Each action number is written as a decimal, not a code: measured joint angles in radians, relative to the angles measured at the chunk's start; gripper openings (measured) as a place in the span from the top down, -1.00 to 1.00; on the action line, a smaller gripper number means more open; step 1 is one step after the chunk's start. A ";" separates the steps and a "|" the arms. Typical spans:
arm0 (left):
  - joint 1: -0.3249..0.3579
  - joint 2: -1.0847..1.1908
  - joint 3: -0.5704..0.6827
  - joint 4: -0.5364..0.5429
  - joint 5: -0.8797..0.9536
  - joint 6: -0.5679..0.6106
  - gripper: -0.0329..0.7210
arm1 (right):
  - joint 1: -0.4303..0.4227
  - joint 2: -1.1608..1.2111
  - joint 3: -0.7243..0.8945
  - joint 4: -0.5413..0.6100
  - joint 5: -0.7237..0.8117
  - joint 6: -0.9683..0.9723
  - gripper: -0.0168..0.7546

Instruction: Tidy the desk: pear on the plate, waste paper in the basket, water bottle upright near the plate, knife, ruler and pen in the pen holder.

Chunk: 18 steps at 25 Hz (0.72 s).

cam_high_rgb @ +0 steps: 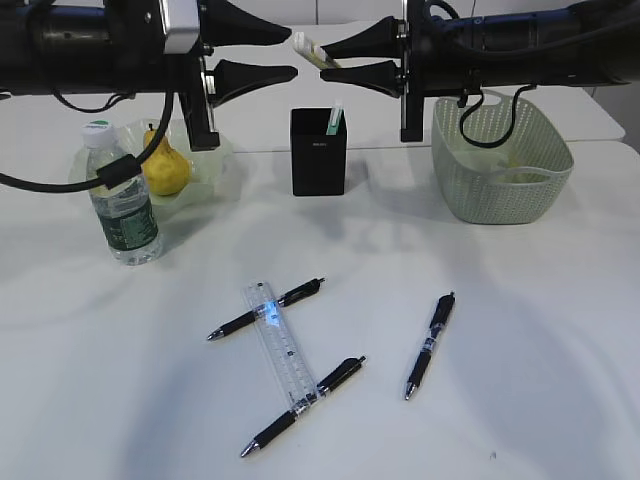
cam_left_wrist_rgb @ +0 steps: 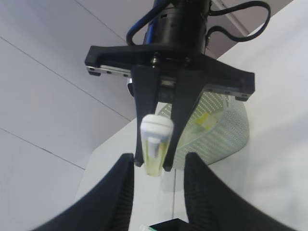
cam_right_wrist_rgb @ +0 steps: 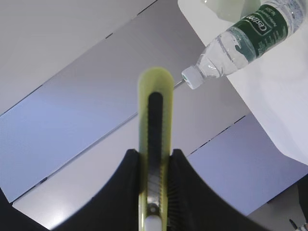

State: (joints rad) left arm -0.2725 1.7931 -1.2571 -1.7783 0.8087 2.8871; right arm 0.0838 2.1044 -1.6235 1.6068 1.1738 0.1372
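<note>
The knife should go into the pen holder, so I should next use my left gripper to grab it by its exposed white end.
My right gripper is shut on the yellow-green knife and holds it level, high above the black pen holder. In the right wrist view the jaws clamp the knife. My left gripper is open and faces the knife's free end; in the left wrist view its jaws frame the knife. The pear lies on the plate. The water bottle stands upright beside the plate. The clear ruler lies on the table. Yellow waste paper lies in the basket.
Three black pens lie on the table around the ruler. A green-white item sticks out of the pen holder. The basket and the bottle show in the wrist views.
</note>
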 joint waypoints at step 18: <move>-0.013 0.048 -0.038 0.000 0.042 -0.004 0.26 | 0.002 0.000 0.000 0.002 0.000 0.001 0.60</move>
State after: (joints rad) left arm -0.2851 1.8406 -1.2954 -1.7783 0.8505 2.8835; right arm 0.0853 2.1044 -1.6235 1.6086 1.1738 0.1378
